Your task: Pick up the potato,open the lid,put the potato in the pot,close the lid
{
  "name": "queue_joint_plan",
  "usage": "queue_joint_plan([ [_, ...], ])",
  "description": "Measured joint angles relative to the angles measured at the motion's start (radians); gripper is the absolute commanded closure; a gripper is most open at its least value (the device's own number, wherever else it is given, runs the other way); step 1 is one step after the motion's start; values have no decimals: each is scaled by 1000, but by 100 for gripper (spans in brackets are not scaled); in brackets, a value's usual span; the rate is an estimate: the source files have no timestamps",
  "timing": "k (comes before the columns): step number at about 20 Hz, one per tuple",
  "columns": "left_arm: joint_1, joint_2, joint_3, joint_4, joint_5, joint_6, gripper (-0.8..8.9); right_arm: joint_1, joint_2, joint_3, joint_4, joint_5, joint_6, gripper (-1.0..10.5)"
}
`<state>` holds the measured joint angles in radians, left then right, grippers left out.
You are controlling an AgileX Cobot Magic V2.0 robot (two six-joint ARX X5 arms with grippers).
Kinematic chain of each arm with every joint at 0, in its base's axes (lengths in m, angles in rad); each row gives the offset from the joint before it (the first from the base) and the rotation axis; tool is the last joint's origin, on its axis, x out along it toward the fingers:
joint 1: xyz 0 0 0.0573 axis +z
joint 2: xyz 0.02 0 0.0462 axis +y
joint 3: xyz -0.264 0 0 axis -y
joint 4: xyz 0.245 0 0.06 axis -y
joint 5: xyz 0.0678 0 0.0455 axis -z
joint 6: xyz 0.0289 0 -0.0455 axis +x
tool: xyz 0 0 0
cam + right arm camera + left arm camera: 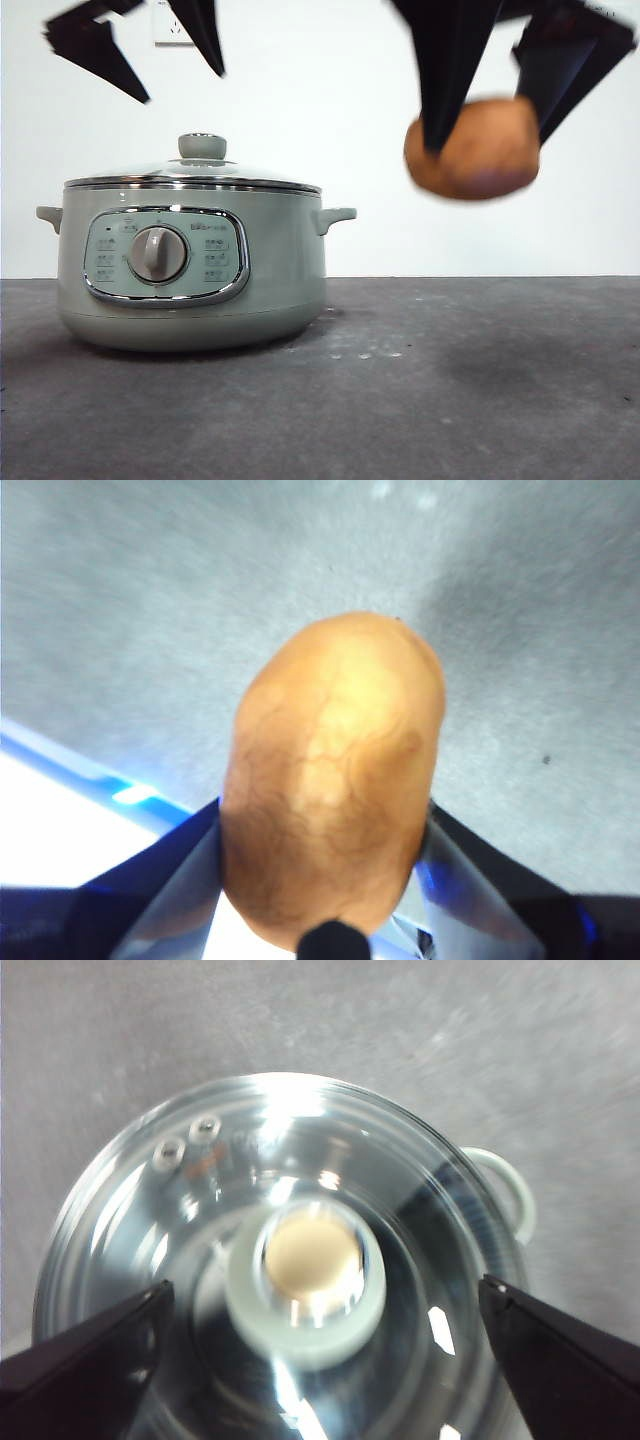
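Note:
My left gripper will next grab the glass lid by its green knob (202, 146), so that the pot gets opened for the potato (472, 147).
The pale green pot (190, 270) stands on the table at the left, with its glass lid (195, 177) on it. My left gripper (180, 85) hangs open above the lid's green knob (305, 1285), one jaw to each side and neither touching it. High at the right, my right gripper (485, 140) is shut on the orange-brown potato (472, 147), which hangs well above the table. The right wrist view shows the potato (335, 775) clamped between both jaws.
The dark grey table (450, 400) stretches across the front and right. A white wall with a socket (170, 25) lies behind. The pot's side handle (500, 1185) sticks out toward the potato's side.

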<state>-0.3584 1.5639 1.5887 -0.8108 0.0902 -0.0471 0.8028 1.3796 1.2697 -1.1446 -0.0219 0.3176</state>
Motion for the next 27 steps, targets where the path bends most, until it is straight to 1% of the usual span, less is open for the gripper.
queue_joint_plan([
  [1, -14, 40, 32, -3, -26, 20, 249, 0, -37, 0, -14, 0, 0, 963],
  [3, -25, 97, 72, -8, -35, 37, 250, 0, -90, 0, -31, 0, 0, 963],
  [5, -25, 128, 75, -10, -35, 40, 250, 0, -121, 1, -37, 24, 0, 962],
  [11, -25, 169, 75, -27, -36, 39, 262, 1, -132, 1, -35, 60, 0, 962],
  [13, -25, 173, 75, -27, -36, 39, 403, 1, -132, 1, -35, 62, 0, 963],
  [15, -25, 173, 75, -31, -36, 39, 501, 1, -132, 1, -35, 66, 0, 962],
  [18, -25, 173, 75, -35, -36, 39, 785, 1, -132, 1, -33, 75, 0, 963],
  [19, -25, 173, 75, -35, -45, 39, 829, 1, -132, 1, -33, 75, 0, 962],
  [24, -25, 173, 75, -34, -60, 44, 822, 1, -132, 1, -32, 78, 0, 963],
  [27, -25, 172, 80, -45, -61, 45, 822, 1, -130, 5, -1, 79, 8, 962],
])
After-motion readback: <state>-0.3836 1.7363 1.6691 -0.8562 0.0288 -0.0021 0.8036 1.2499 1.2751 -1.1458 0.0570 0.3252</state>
